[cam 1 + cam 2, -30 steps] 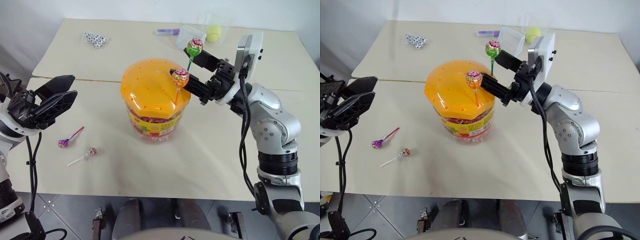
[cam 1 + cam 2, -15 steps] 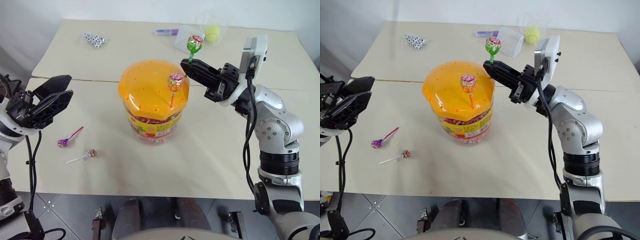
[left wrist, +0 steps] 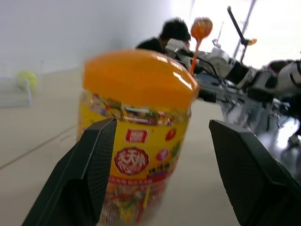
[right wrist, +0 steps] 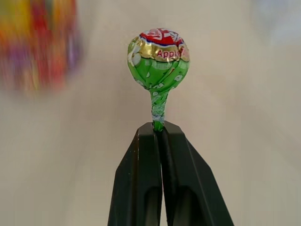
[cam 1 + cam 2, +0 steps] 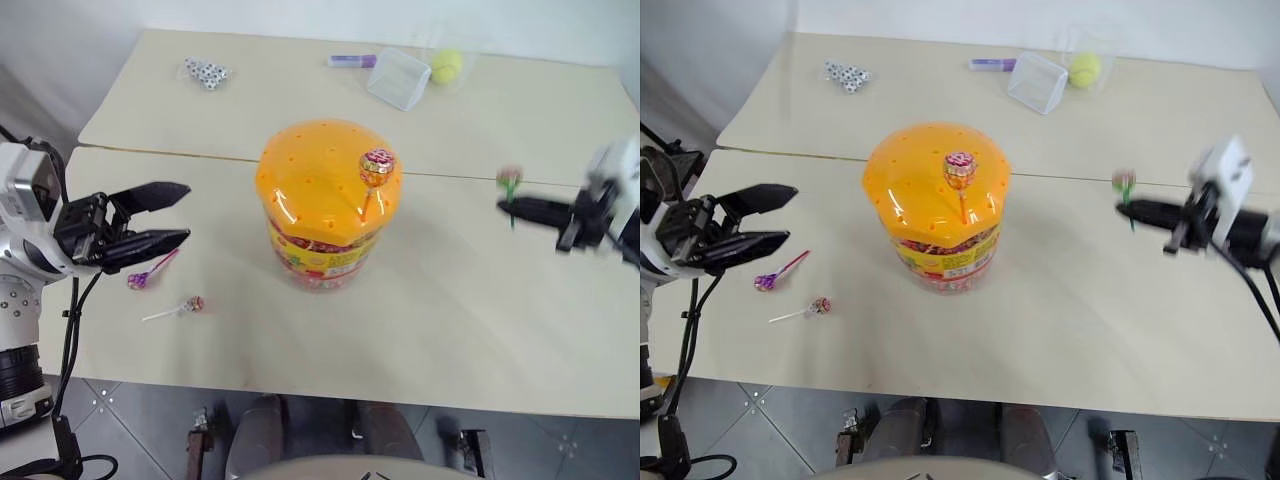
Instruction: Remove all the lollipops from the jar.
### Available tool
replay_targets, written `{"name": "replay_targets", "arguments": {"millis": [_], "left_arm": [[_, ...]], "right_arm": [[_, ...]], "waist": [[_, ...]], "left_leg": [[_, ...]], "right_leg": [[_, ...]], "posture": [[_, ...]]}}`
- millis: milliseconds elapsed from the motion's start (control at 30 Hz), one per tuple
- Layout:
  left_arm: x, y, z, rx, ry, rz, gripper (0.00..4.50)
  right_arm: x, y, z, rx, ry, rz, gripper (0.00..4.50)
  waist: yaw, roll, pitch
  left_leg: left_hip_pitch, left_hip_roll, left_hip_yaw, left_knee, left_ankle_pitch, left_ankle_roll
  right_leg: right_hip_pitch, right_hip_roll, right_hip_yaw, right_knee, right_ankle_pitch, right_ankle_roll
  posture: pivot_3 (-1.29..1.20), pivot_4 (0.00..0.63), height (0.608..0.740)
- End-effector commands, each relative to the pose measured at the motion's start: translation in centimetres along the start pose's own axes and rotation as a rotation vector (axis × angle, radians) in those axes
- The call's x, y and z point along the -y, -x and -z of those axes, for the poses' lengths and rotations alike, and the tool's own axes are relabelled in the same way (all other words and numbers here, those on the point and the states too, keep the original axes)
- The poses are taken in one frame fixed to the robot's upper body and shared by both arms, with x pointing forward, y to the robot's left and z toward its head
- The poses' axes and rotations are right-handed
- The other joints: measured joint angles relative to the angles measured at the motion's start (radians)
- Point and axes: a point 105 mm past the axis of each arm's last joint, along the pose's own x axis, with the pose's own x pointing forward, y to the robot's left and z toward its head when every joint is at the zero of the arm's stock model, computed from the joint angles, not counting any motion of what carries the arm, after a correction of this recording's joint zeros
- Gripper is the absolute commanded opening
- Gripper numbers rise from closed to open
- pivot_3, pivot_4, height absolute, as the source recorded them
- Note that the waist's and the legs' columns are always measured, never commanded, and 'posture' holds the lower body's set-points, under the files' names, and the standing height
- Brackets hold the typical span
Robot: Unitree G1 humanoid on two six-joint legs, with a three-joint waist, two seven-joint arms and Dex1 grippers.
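Note:
The lollipop is upright, well above the table, so my right gripper keeps holding the green lollipop (image 5: 510, 179) (image 4: 158, 58) for now. I should lower it about 6 cm first, until the lollipop's stick lies on the tabletop, and only then let go.
The jar (image 5: 326, 210), a clear tub with a domed orange lid and a yellow-red label, stands mid-table. One red-yellow lollipop (image 5: 377, 168) sticks upright in the lid. My right gripper (image 5: 512, 207) is out to the right of the jar, shut on the stick of a green lollipop (image 4: 158, 58). My left gripper (image 5: 178, 212) hovers open to the left of the jar, its fingers (image 3: 84, 174) pointing at the tub. A purple lollipop (image 5: 140, 279) and a pink-red lollipop (image 5: 195, 304) lie on the table below the left gripper.
At the table's far side sit a small clear square container (image 5: 399, 77), a yellow-green tennis ball (image 5: 446, 65), a purple marker (image 5: 350, 61) and a cluster of dice (image 5: 205, 72). A seam (image 5: 180, 154) runs across the table behind the jar.
My right gripper has closed on the green lollipop's stick, pulled it off the lid and swung far right and lower. The left gripper dipped slightly and turned toward the jar.

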Motion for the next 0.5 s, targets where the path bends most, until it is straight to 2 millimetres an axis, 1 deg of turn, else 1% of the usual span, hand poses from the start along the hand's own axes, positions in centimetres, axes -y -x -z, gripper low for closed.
{"name": "replay_targets", "arguments": {"millis": [33,133,200,300,367,400,433,500], "left_arm": [[0.2,0.1,0.6,-0.094,-0.111,0.036,3.33],[0.0,0.0,0.7,-0.084,-0.132,0.035,3.33],[-0.1,0.0,0.7,-0.079,-0.133,0.036,3.33],[0.0,0.0,0.9,-0.077,-0.12,0.032,3.33],[-0.1,0.1,0.8,-0.066,-0.118,0.022,3.33],[-0.1,0.2,0.7,-0.058,-0.116,0.016,3.33],[-0.2,0.3,0.4,-0.036,-0.112,-0.001,3.33],[-0.4,0.4,-0.1,0.0,-0.103,-0.024,3.33]], "right_arm": [[-0.4,1.3,3.4,-0.16,0.089,-0.028,0.02],[-0.3,1.2,6.2,-0.242,0.122,0.0,0.02],[-0.1,1.0,7.0,-0.256,0.142,0.013,0.02],[-0.3,0.9,6.9,-0.195,0.076,0.009,0.75],[-0.3,0.9,5.9,-0.132,0.088,-0.001,1.39],[-0.5,0.8,5.1,-0.082,0.096,-0.015,1.71],[-0.8,0.8,3.7,0.01,0.124,-0.033,2.05],[-1.6,0.8,1.4,0.149,0.157,-0.07,2.75]], "waist": [[-0.005,0.001,0.0],[-0.019,0.001,0.0],[-0.022,0.001,0.0],[-0.02,0.001,0.0],[-0.018,0.001,0.0],[-0.018,0.001,0.0],[-0.017,0.001,0.0],[-0.016,0.001,0.0]], "left_leg": [[0.001,0.0,0.002,0.0,0.0,0.0],[0.002,0.0,0.006,0.004,0.001,0.001],[0.006,0.0,0.01,0.004,0.002,0.003],[0.015,0.0,0.012,0.003,0.001,0.005],[0.016,0.001,0.012,0.002,0.001,0.004],[0.016,0.001,0.012,0.002,0.001,0.004],[0.015,0.001,0.012,0.002,0.002,0.003],[0.015,0.002,0.011,0.002,0.001,0.001]], "right_leg": [[0.0,0.0,0.0,0.0,0.0,0.001],[0.0,0.0,0.001,0.0,0.001,0.001],[0.002,0.0,0.002,-0.001,0.001,0.001],[0.008,-0.001,0.004,0.001,0.001,0.001],[0.007,-0.001,0.005,0.002,0.001,0.001],[0.007,-0.001,0.005,0.003,0.001,0.001],[0.006,-0.002,0.005,0.004,0.001,0.001],[0.006,-0.001,0.004,0.004,0.001,0.001]], "posture": [[0.0,0.15,0.74],[0.0,0.15,0.74],[0.0,0.15,0.74],[0.0,0.15,0.74],[0.0,0.15,0.74],[0.0,0.15,0.74],[0.0,0.15,0.74],[0.0,0.15,0.74]]}}
